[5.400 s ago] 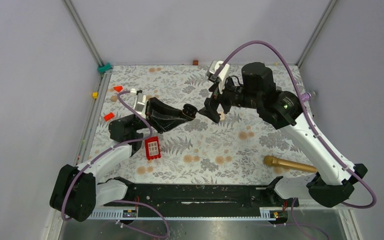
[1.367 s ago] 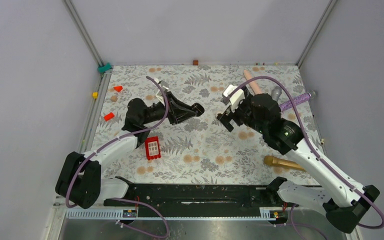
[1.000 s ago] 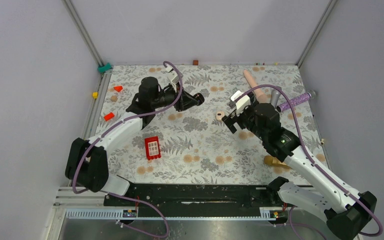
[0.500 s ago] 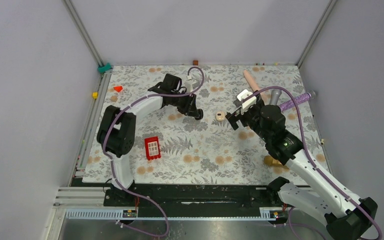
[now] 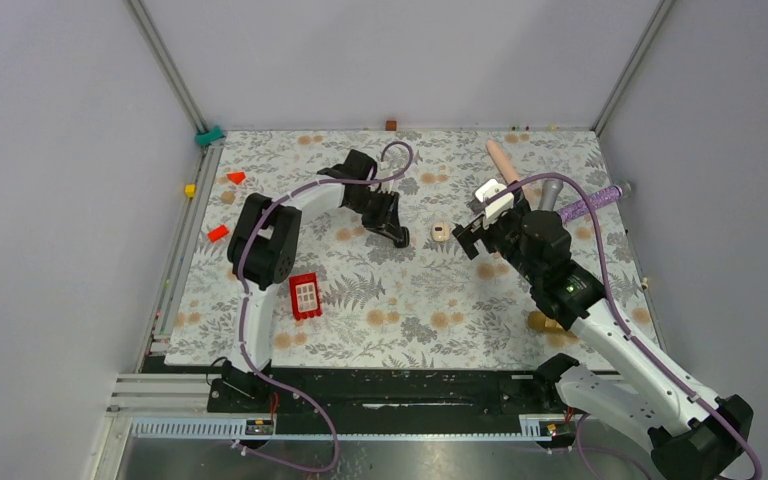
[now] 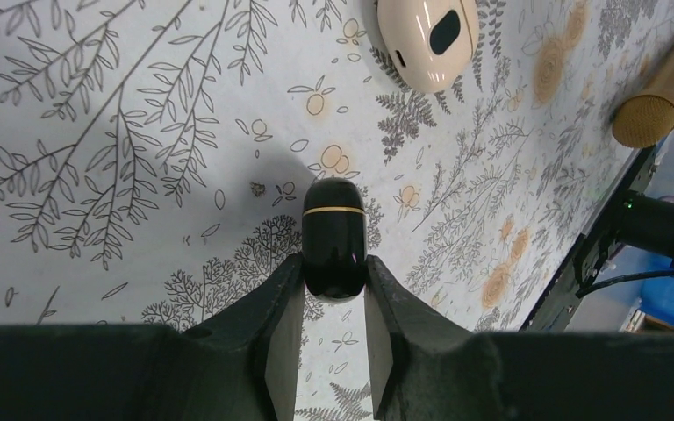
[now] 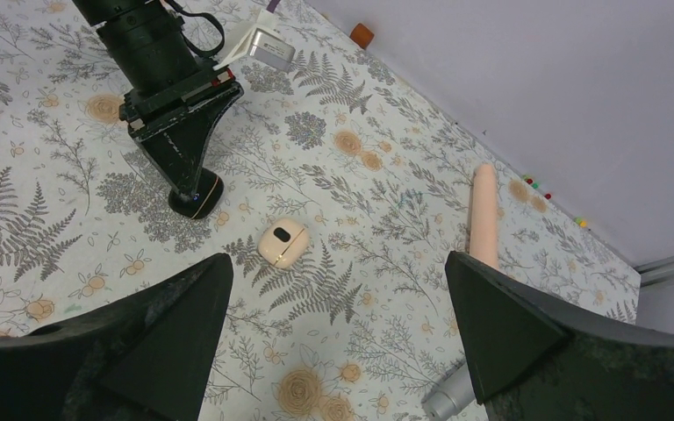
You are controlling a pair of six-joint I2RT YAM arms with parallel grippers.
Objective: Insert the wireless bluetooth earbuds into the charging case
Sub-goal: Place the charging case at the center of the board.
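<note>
The black case has flat, empty mat close under it and would end there beside the cream case, so the robot's left gripper should open.
My left gripper (image 6: 333, 267) is shut on a black capsule-shaped case with a gold seam (image 6: 333, 228), and holds it down at the flowered mat; it also shows in the top view (image 5: 400, 238) and the right wrist view (image 7: 195, 195). A cream oval case with a dark oval spot (image 5: 441, 232) lies just right of it, closed, and shows in both wrist views (image 6: 427, 37) (image 7: 281, 241). My right gripper (image 7: 338, 263) is open wide and empty, hovering right of the cream case (image 5: 465, 240). No tiny black earbuds show.
A red block (image 5: 305, 296) lies at the left front. A gold cylinder (image 5: 545, 322) lies under my right arm. A pink rod (image 5: 501, 160), a silver piece (image 5: 550, 190) and a purple rod (image 5: 592, 203) lie at the back right. Small red pieces (image 5: 218, 233) sit by the left edge.
My left arm has swung toward the back and right, bringing the black case down beside the cream case. My right gripper has drawn back to the right and now holds still.
</note>
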